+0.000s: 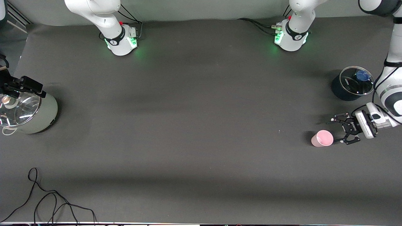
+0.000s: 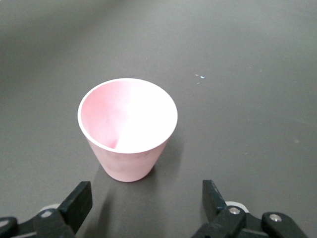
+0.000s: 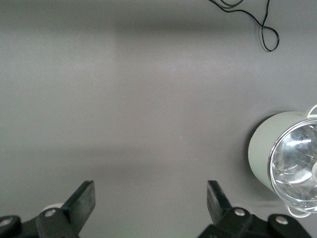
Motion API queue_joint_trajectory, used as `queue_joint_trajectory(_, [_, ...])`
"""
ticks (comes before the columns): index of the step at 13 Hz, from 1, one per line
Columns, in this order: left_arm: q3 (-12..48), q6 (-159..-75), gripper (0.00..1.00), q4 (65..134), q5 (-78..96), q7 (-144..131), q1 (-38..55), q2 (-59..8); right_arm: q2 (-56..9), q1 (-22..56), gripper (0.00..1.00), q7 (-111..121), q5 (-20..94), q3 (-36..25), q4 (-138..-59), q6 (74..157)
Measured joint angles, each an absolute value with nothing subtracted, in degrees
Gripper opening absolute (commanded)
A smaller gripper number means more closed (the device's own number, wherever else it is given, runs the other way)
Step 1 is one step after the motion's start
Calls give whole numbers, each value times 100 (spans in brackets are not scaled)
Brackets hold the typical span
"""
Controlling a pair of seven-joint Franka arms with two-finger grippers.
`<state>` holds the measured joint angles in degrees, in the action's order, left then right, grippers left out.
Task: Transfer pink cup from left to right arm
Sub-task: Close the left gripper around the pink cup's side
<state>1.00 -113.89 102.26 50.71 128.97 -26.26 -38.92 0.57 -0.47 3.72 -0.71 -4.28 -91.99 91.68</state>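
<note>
Next, my left gripper grips the cup by its outer side (image 2: pixel 130 166), to leave the pink cup's open rim (image 2: pixel 128 79) free for my right gripper.
The pink cup (image 1: pixel 322 138) stands upright on the table toward the left arm's end, with its mouth up. My left gripper (image 1: pixel 334 131) is low beside the cup, open and empty, its fingers pointing at the cup. In the left wrist view the cup (image 2: pixel 128 130) stands just ahead of the open left gripper (image 2: pixel 147 198), apart from both fingers. My right gripper (image 1: pixel 34 88) waits open and empty, up over the table at the right arm's end; it also shows in the right wrist view (image 3: pixel 151 196).
A grey-green pot with a glass lid (image 1: pixel 40 116) stands under the right gripper and shows in the right wrist view (image 3: pixel 261 148). A dark pot with a glass lid (image 1: pixel 340 89) stands farther from the front camera than the cup. A black cable (image 1: pixel 47 201) lies near the front edge.
</note>
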Motion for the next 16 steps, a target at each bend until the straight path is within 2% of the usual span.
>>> queue_joint_trajectory(7, [292,-11288,99,9959,5620,13415,-2630,-4377,60,-69,100,372,-71,-434,-9103,9038])
queue_joint_trajectory(8, [314,-11270,95,9958,5660,13416,-2631,-4395,60,-67,100,372,-71,-434,-9078,8998])
queue_joint_trajectory(9, [342,-11256,58,9953,5695,13418,-2632,-4419,60,-62,100,372,-71,-434,-9064,8986])
queue_joint_trajectory(11, [441,-11245,0,9851,5740,13501,-2634,-4513,56,-57,100,372,-71,-432,-9064,8985])
queue_joint_trajectory(16, [681,-11232,0,9562,5962,13765,-2622,-4751,12,-57,100,372,-71,-432,-9067,8979])
